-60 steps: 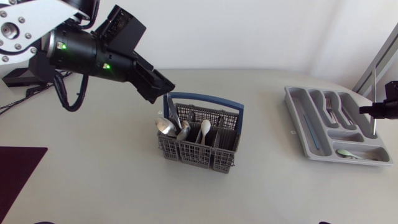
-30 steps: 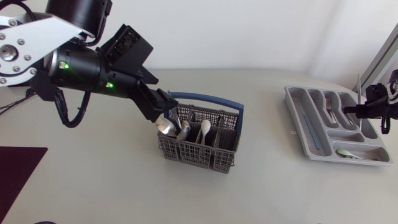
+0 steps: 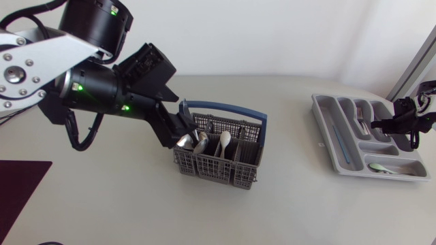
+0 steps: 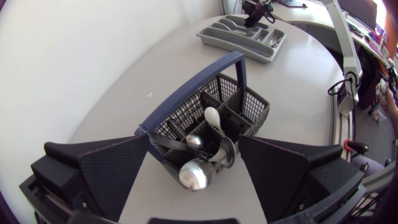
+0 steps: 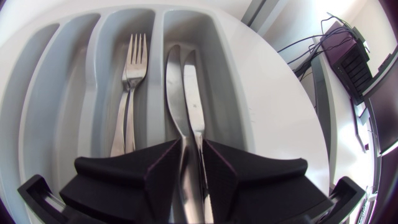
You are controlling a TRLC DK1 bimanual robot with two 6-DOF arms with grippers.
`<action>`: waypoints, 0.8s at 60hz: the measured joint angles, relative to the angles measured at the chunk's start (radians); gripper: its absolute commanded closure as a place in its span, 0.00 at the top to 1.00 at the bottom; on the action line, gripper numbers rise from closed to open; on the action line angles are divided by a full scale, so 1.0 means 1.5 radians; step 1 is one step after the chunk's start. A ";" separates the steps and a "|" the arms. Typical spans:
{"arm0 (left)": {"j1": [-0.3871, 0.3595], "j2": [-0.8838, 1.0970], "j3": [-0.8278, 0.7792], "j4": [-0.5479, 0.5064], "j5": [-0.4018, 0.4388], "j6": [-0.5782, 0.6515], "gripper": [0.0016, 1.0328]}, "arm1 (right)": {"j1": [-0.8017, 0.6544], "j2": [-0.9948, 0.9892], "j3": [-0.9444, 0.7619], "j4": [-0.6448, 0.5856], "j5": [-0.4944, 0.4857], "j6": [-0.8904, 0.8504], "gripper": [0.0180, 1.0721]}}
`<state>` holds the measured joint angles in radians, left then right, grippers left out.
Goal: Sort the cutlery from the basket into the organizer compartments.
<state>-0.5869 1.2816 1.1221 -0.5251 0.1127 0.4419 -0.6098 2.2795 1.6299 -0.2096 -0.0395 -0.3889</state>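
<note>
The large metal spoon has its handle closed in by the basket's sides. My left gripper next needs to grab the spoon by its raised bowl point(image 3: 184, 141).
The grey cutlery basket point(image 3: 225, 163) with a blue handle stands mid-table and holds several spoons point(image 3: 185, 140). My left gripper point(image 3: 182, 128) hangs over its left end, open. In the left wrist view its fingers point(image 4: 118, 168) stand wide apart around the basket point(image 4: 249, 106), with a large spoon bowl point(image 4: 198, 174) between them, untouched. The grey organizer point(image 3: 327, 129) lies at the right. My right gripper point(image 3: 403, 122) is low over its knife compartment. In the right wrist view the gripper point(image 5: 193, 152) is open by a narrow gap, and two knives point(image 5: 180, 87) lie flat under it.
Two forks point(image 5: 127, 93) lie in the compartment beside the knives. A pale green spoon point(image 3: 379, 167) sits in the organizer's front cross compartment. A dark mat point(image 3: 17, 187) lies at the table's left edge. Bare tabletop separates basket and organizer.
My left gripper has come down and right onto the basket's left end. The right gripper brought an upright knife over the organizer; the knife now lies in the compartment and the fingers have parted.
</note>
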 measured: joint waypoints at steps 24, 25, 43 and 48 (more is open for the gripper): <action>-0.025 -0.024 -0.021 0.001 -0.006 0.021 0.95 | 0.019 -0.269 -0.211 0.023 -0.049 -0.005 0.69; -0.025 -0.024 -0.022 0.002 -0.006 0.021 0.95 | 0.024 -0.292 -0.228 0.023 -0.055 -0.006 0.69; -0.012 -0.039 -0.062 0.007 -0.011 0.043 0.93 | 0.141 -0.573 -0.433 0.005 -0.083 -0.023 0.72; 0.005 -0.044 -0.065 0.007 -0.011 0.043 0.93 | 0.183 -0.634 -0.460 -0.025 -0.083 -0.023 0.72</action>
<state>-0.5800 1.2152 1.0252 -0.5152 0.0959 0.5060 -0.3351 1.3293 0.9401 -0.2478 -0.1638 -0.4229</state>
